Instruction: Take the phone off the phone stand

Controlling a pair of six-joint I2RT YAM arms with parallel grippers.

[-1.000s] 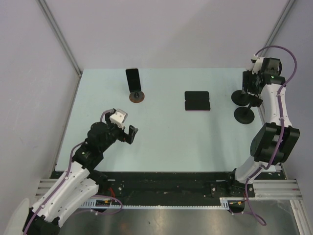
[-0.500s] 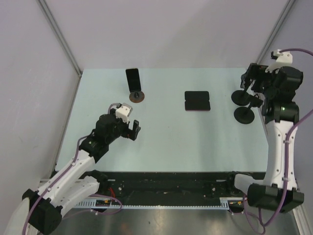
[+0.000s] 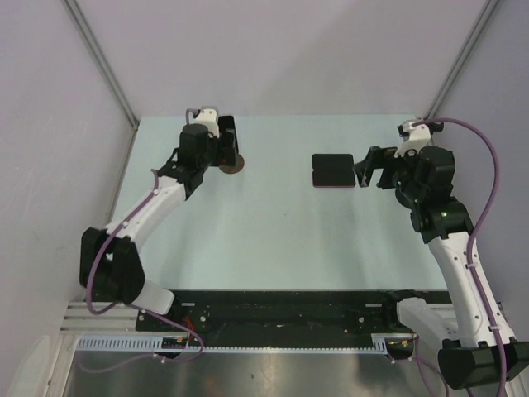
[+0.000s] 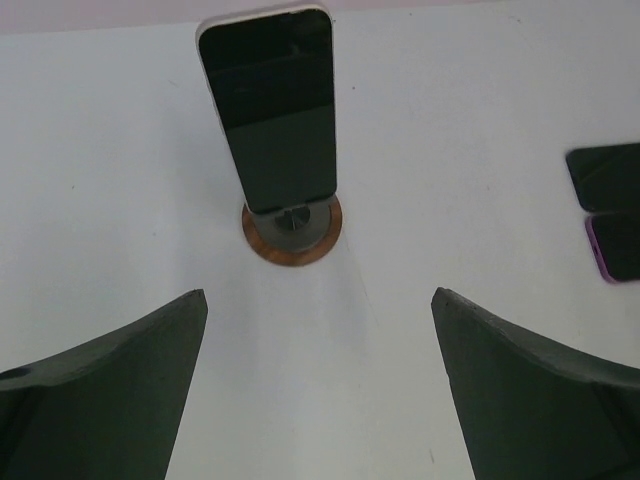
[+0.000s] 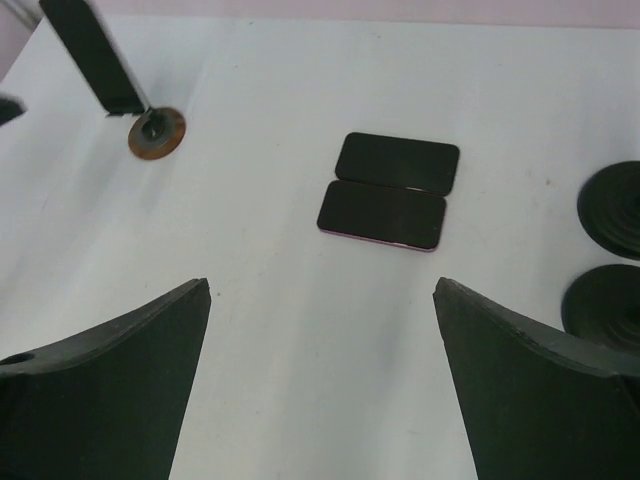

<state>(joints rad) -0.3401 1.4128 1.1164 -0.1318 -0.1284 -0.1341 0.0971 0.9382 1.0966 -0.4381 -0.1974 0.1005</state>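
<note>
My left gripper should next grab the black phone (image 3: pixel 228 126) (image 4: pixel 270 110) across its two long side edges, to remove it from the stand behind it.
A black phone (image 4: pixel 270 110) stands upright on a small stand with a round copper base (image 4: pixel 292 232) at the far left of the table. My left gripper (image 4: pixel 318 300) is open and empty, close in front of the phone and apart from it. In the top view the left gripper (image 3: pixel 225 136) hides part of the phone, and its upper right part and the copper base (image 3: pixel 234 165) show. My right gripper (image 3: pixel 370 172) is open and empty over the table's right side. The right wrist view shows the phone (image 5: pixel 92 55) and base (image 5: pixel 156 133) far off at upper left.
Two dark phones lie flat side by side mid-table (image 3: pixel 333 170), one black (image 5: pixel 397 163) and one with a purple edge (image 5: pixel 381 213). Two empty black round stands (image 5: pixel 615 195) (image 5: pixel 605 300) sit at the right. Grey walls close in the table's back and sides.
My left arm has swung back from the near left to the phone on its stand. My right arm has come up and left from the far right corner towards the flat phones.
</note>
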